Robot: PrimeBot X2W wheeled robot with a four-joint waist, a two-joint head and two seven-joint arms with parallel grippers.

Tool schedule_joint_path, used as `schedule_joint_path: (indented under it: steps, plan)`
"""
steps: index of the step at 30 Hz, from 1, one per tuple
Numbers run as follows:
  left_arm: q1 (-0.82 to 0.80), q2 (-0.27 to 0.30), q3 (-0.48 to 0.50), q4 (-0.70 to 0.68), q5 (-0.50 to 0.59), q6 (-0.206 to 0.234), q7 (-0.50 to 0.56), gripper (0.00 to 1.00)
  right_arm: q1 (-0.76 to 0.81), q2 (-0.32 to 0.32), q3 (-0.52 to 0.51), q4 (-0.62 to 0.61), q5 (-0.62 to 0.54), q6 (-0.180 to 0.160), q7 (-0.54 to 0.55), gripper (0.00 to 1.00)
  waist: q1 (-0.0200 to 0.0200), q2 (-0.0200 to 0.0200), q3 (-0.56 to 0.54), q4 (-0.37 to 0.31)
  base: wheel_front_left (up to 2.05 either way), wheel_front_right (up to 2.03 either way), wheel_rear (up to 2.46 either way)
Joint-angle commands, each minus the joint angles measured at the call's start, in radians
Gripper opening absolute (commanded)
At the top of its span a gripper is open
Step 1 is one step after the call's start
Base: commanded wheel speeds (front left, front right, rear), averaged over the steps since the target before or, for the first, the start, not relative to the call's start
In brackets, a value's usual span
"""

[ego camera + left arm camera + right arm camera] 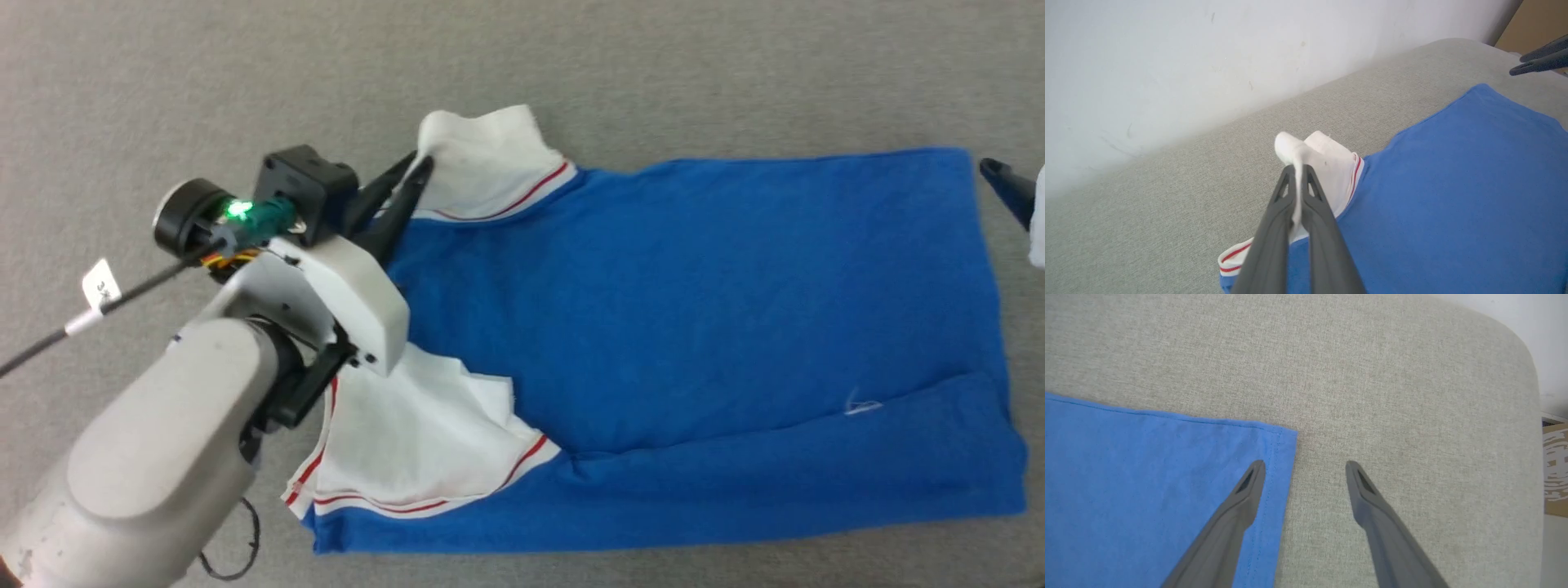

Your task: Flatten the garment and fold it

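The shirt's blue body is spread out flat, so my right gripper will next pinch the shirt by the hem corner, where its edges meet.
The garment lies spread on the grey cloth surface, plain blue side up, hem to the right and white sleeves to the left. My left gripper is shut on the far white sleeve, pinching a fold of it just off the surface. The near white sleeve lies flat with its red stripes showing. My right gripper hangs open over the hem's far corner, one finger above the blue cloth and the other above bare surface. A dark fingertip of it shows at the right edge of the head view.
The grey padded surface runs wide around the shirt. A pale wall stands behind it. The surface's rounded edge falls away at the right of the right wrist view, with a brown box beyond.
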Motion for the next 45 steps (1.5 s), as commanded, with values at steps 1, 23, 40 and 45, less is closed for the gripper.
schedule_joint_path:
  steps: [1, 23, 40, 45]
  plan:
    - [0.012, -0.006, -0.006, -0.019, 0.013, 0.007, -0.010, 0.00, -0.027, -0.009, 0.013, 0.026, -0.010, -0.001, 0.011, 1.00, -0.0002, 0.0000, 0.047, 0.048, 0.00, 0.00, 0.00]
    - [0.026, -0.043, -0.064, -0.010, 0.043, 0.007, -0.046, 0.00, -0.085, -0.068, 0.302, 0.249, 0.056, -0.001, -0.057, 0.00, -0.0002, 0.0000, 0.052, 0.101, 0.00, 0.00, 0.00]
    - [0.183, 0.021, -0.043, -0.010, -0.026, 0.052, -0.069, 0.00, 0.054, -0.112, 0.305, 0.178, 0.175, -0.001, -0.309, 0.00, -0.0002, 0.0000, -0.168, 0.068, 0.00, 0.00, 0.00]
    - [0.263, 0.055, -0.055, -0.050, -0.047, 0.074, -0.049, 0.00, 0.166, -0.125, 0.266, 0.121, 0.199, -0.001, -0.349, 0.00, -0.0002, 0.0000, -0.212, 0.066, 0.00, 0.00, 0.00]
